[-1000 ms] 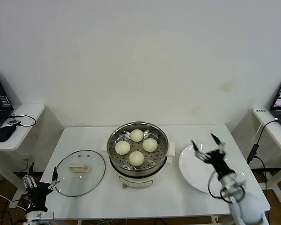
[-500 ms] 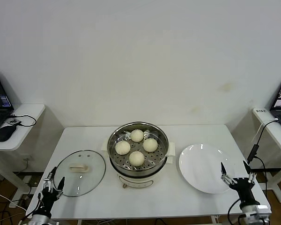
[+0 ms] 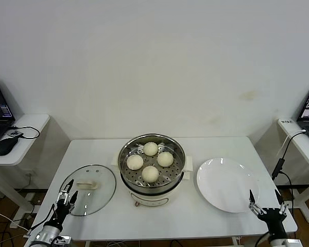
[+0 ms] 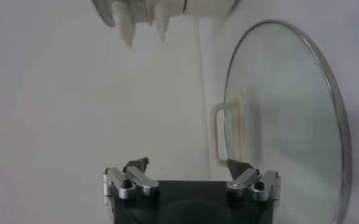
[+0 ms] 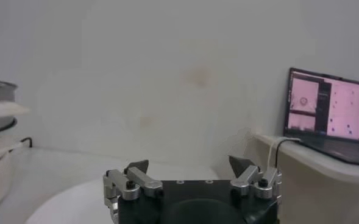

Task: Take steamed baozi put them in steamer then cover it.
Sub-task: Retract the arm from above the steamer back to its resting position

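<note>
The left gripper takes hold of the clear glass lid by its cream handle next. The lid then covers the steamer with the baozi inside.
Several cream-white steamed baozi lie on the perforated tray inside the uncovered steel steamer at the table's middle. The clear glass lid with a cream handle lies flat on the table to the steamer's left. My left gripper is open at the lid's near-left rim, holding nothing; the left wrist view shows the lid just beyond its open gripper. My right gripper is open and empty at the table's front right corner, near the plate's edge.
An empty white plate lies to the right of the steamer. Side tables flank the main table: the left one holds a laptop and mouse, the right one a laptop and cables. A white wall stands behind.
My right gripper has drawn back from above the plate down to the front right corner. My left gripper has come forward from the front left corner to the lid's near rim.
</note>
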`<state>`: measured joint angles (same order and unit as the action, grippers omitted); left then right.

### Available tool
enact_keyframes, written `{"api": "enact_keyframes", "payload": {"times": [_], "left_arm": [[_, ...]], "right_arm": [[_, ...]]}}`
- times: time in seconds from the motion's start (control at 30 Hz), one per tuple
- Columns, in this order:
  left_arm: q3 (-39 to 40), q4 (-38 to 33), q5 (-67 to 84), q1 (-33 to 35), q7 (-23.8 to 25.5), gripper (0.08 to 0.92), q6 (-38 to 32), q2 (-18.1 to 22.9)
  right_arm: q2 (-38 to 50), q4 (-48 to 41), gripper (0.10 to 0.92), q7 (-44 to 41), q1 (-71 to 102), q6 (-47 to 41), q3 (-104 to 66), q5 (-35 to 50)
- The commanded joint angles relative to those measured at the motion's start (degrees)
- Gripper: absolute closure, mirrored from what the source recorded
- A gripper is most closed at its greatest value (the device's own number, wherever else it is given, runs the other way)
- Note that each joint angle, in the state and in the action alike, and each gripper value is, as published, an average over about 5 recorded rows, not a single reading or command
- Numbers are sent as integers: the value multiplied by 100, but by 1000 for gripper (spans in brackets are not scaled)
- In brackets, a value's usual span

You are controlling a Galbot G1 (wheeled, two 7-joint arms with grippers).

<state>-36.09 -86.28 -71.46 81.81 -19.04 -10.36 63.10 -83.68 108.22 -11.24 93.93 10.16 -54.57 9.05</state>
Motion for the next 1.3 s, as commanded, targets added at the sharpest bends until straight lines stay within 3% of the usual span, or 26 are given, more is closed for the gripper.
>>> {"api": "enact_keyframes", "payload": {"times": [0.03,0.93,1.03,1.3], "left_arm": [[166,379,-272,-618,23,177,-42,-57],[550,1392,-255,-1496,80,180,-170,35],[551,1450,-251,-1522,76,226,-204,39],[608,1675,-264,-1629,116,459,-255,44]], "right_arm": [[-146,44,203,6,133,-31,-77,-1],[-265,2,203,-47,209,-37,-11,-149],[-258,-13,203,-49,204,-36,-9,-156],[-259,-54,203,-59,189,-32,38,-192]]}}
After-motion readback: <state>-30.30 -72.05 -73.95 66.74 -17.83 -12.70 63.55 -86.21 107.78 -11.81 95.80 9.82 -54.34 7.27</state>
